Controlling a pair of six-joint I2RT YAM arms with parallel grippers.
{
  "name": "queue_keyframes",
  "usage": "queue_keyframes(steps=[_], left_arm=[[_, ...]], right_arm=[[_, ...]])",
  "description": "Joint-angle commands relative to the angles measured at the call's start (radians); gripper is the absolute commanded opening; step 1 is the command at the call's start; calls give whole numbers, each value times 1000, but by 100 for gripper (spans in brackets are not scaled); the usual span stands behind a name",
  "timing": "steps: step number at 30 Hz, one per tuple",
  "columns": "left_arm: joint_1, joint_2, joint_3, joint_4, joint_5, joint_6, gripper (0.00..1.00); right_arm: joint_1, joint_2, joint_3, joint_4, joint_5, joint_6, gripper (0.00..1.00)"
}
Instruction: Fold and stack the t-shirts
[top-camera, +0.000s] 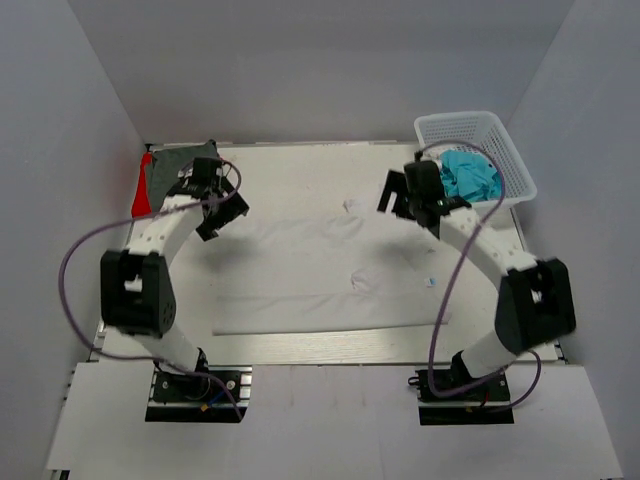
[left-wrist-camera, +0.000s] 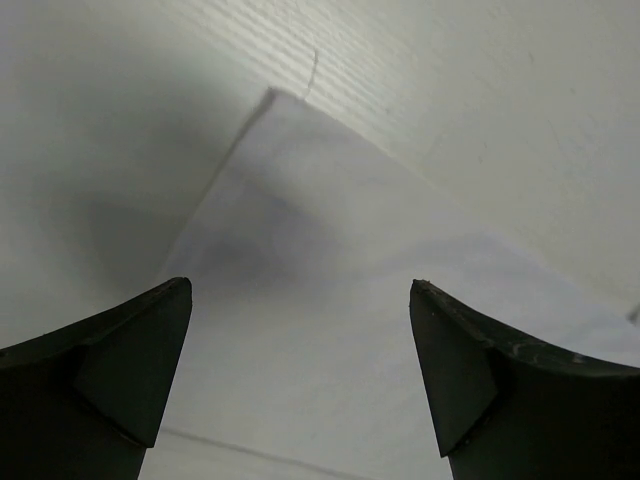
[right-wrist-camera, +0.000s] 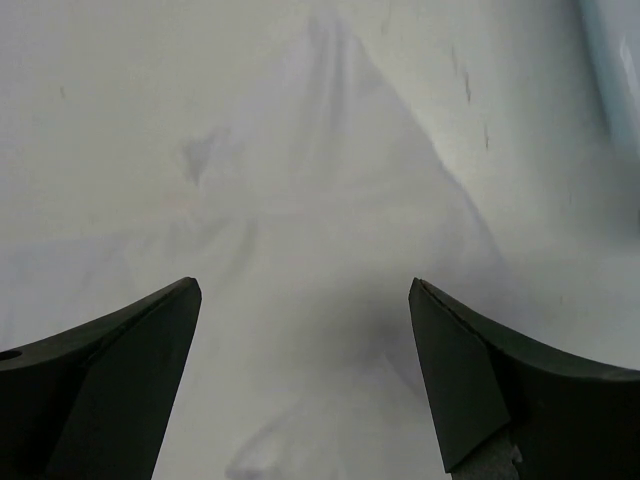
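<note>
Next, my left gripper grabs the t-shirt's far corner beneath it, to fold the white t-shirt's (top-camera: 330, 275) far edge toward the t-shirt's near edge.
A white t-shirt (top-camera: 330, 275) lies spread flat across the middle of the table. My left gripper (top-camera: 225, 205) is open and empty above its far left corner; the left wrist view shows that corner of white cloth (left-wrist-camera: 320, 270) between the fingers. My right gripper (top-camera: 400, 195) is open and empty above the shirt's far right part, with white cloth (right-wrist-camera: 320, 260) below it. A grey-green shirt (top-camera: 175, 165) lies folded on a red shirt (top-camera: 142, 192) at the far left corner. A turquoise shirt (top-camera: 470, 175) sits crumpled in the basket.
A white plastic lattice basket (top-camera: 505, 150) stands at the far right corner of the table. Grey walls close in the table on the left, back and right. Purple cables loop out from both arms.
</note>
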Motion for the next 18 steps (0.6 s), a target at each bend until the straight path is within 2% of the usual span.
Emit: queue_keyframes(steps=[1, 2, 3, 5, 6, 10, 13, 17, 18], left_arm=[[17, 141, 167, -84, -111, 17, 100], [26, 208, 196, -93, -112, 17, 100], [26, 239, 250, -104, -136, 17, 100], [37, 291, 305, -133, -145, 17, 98], [37, 333, 316, -133, -155, 17, 96], [46, 426, 367, -124, -155, 17, 94], [46, 477, 417, -124, -135, 17, 86], [46, 526, 431, -124, -89, 27, 60], [46, 526, 416, -115, -80, 27, 48]], right_arm=[[-23, 192, 272, -59, 113, -66, 90], [-25, 231, 363, -81, 113, -83, 90], [-26, 348, 446, -121, 111, -106, 90], [-40, 436, 517, -133, 113, -132, 90], [-41, 472, 613, -144, 113, -142, 90], [-64, 681, 812, -210, 73, -217, 90], [-72, 778, 961, -231, 48, -250, 90], [-83, 846, 1015, -212, 36, -278, 90], [-84, 863, 1016, -204, 30, -287, 90]])
